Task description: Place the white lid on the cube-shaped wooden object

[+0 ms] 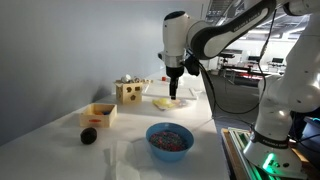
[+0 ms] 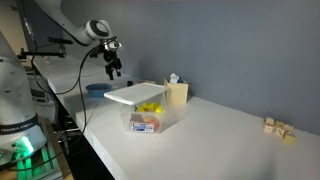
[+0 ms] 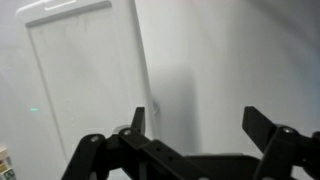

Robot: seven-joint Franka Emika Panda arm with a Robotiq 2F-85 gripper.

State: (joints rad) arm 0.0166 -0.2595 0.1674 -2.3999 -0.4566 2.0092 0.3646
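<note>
I will next grab the white lid [image 2: 137, 94] [image 3: 85, 80] by its edge with my gripper, so the lid's wide bottom stays free to go on the cube-shaped wooden object.
The white lid [image 3: 85, 80] is a flat off-white panel. It lies on a clear container holding yellow bits, seen in both exterior views [image 2: 133, 95] [image 1: 164, 102]. The cube-shaped wooden object [image 1: 130, 92] has dark holes of various shapes and stands beside the lid; it also shows in an exterior view [image 2: 177, 94]. Small things rest on its top. My gripper [image 3: 200, 125] is open and empty. It hangs just above the lid's edge, with one fingertip over the lid and the other over bare table [image 1: 174, 94] [image 2: 114, 70].
A low open-topped wooden box [image 1: 100, 113] and a dark round object [image 1: 88, 135] sit at the near left. A blue bowl [image 1: 170, 138] with dark contents stands in front. Small wooden pieces [image 2: 278, 127] lie far along the white table.
</note>
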